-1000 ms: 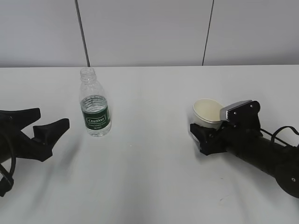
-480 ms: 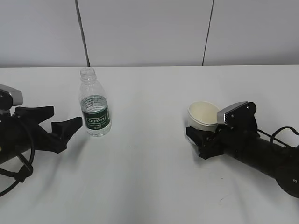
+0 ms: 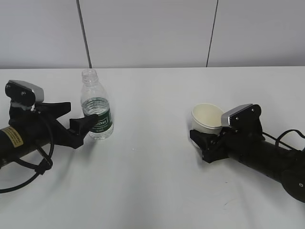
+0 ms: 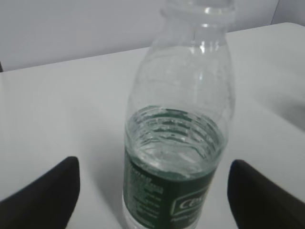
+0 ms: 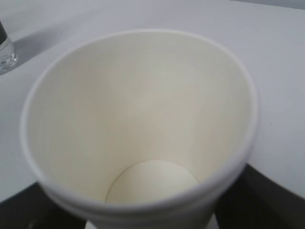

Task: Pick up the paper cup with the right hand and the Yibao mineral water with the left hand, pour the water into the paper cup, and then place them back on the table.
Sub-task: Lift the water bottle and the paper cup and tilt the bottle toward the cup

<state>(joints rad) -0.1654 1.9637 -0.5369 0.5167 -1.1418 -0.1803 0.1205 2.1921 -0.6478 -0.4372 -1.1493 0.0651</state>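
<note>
The Yibao mineral water has the shoulder (image 3: 92,88) that slopes in toward its open top. My left gripper needs to grab the bottle next by its straight labelled body (image 3: 101,119).
The Yibao mineral water bottle (image 3: 96,111) stands upright and uncapped on the white table (image 3: 152,181) at the left, about half full. My left gripper (image 3: 78,118) is open, its black fingers reaching either side of the bottle's lower part without touching it. In the left wrist view the bottle (image 4: 178,138) fills the middle between the two fingertips (image 4: 52,191). My right gripper (image 3: 206,140) is shut on the empty paper cup (image 3: 208,119) and holds it tilted just off the table. The cup (image 5: 143,129) fills the right wrist view.
A grey panelled wall (image 3: 152,33) stands behind the table's back edge. The bottle's base (image 5: 5,50) shows at the far left of the right wrist view.
My left gripper has moved right and forward until its open fingers flank the bottle. My right gripper has carried the cup slightly left and then held still.
</note>
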